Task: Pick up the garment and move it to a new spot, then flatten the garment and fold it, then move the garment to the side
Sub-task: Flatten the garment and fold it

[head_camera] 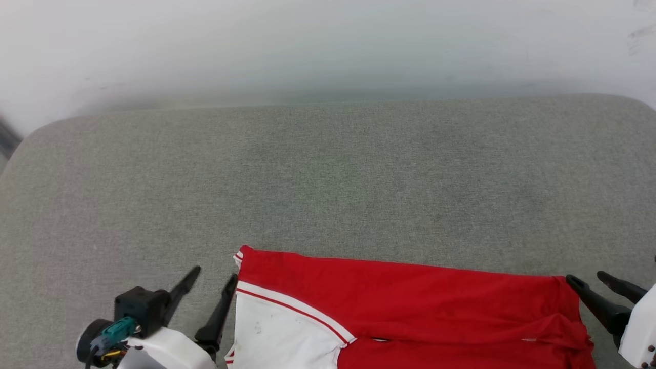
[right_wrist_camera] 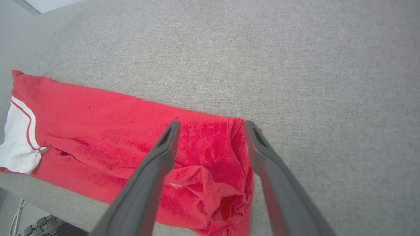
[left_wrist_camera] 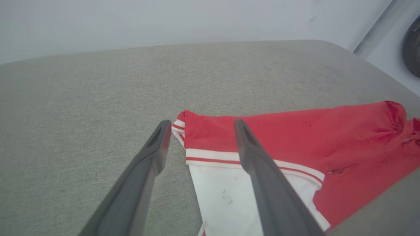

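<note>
The right gripper grabs the red and white garment by its bunched end point(head_camera: 562, 320) next, to fold the garment point(head_camera: 418, 289) and move it to the side.
The garment point(head_camera: 410, 302) lies folded into a long red band along the near edge of the grey surface, with a white sleeve point(head_camera: 277, 328) and red-and-white trim at its left end and bunched cloth at its right end. No lettering shows. My left gripper point(head_camera: 215, 279) stands open at the garment's left corner, nothing between its fingers; in the left wrist view that gripper point(left_wrist_camera: 201, 126) straddles the striped corner of the garment point(left_wrist_camera: 295, 137). My right gripper point(head_camera: 589, 279) is open beside the right end; in the right wrist view it point(right_wrist_camera: 211, 126) hovers over the crumpled end of the garment point(right_wrist_camera: 203, 183).
The grey fabric-covered surface point(head_camera: 328, 179) stretches far beyond the garment toward a pale wall. Its near edge drops off just below the garment point(right_wrist_camera: 49, 200). A dark wheel shows at the right of the left wrist view point(left_wrist_camera: 412, 46).
</note>
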`<state>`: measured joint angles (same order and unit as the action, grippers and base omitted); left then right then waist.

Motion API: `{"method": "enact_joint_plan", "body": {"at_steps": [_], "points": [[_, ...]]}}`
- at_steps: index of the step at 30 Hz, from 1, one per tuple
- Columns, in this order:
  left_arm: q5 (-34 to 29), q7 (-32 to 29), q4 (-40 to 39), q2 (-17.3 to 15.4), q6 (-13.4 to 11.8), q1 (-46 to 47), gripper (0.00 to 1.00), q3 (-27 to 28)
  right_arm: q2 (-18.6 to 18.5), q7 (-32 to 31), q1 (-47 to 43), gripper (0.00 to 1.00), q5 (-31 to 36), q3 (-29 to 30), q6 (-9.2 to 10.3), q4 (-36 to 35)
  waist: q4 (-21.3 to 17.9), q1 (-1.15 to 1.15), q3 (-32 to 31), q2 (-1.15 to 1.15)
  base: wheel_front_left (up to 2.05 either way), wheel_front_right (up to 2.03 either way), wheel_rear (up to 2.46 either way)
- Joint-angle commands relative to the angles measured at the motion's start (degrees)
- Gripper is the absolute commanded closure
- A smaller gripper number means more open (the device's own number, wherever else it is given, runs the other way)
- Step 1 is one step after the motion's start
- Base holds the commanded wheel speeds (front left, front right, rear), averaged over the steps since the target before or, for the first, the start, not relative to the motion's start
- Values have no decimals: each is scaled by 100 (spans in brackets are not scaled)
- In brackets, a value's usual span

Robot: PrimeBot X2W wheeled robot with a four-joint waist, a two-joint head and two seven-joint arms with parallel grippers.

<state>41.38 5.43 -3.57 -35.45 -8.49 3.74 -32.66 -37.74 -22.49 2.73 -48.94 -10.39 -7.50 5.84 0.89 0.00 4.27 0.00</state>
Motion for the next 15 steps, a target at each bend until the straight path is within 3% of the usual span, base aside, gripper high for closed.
{"method": "enact_joint_plan", "body": {"at_steps": [1, 5, 10, 12, 15], "points": [[-120, 256, 20, 31, -73, -3, 0, 71, 91, -30, -83, 0, -6, 126, 3, -42, -3, 0, -20, 0, 0, 0, 0], [-327, 877, 21, 316, -386, -112, 0, 447, 406, -186, -291, 0, 104, 622, 3, -30, 25, 0, -30, 0, 0, 0, 0], [-976, 981, -371, 961, -527, -396, 0, 1196, 973, -351, -538, 0, 461, 1278, 2, 81, 61, 0, 2, 0, 0, 0, 0], [-1341, 983, -518, 1209, -445, -620, 0, 1482, 1193, -402, -619, 0, 581, 1468, 3, 99, 83, 0, 25, 0, 0, 0, 0], [-1896, 985, -691, 1413, -131, -779, 0, 1793, 1464, -466, -734, 0, 740, 1734, 2, 138, 130, 0, 48, 0, 0, 0, 0]]}}
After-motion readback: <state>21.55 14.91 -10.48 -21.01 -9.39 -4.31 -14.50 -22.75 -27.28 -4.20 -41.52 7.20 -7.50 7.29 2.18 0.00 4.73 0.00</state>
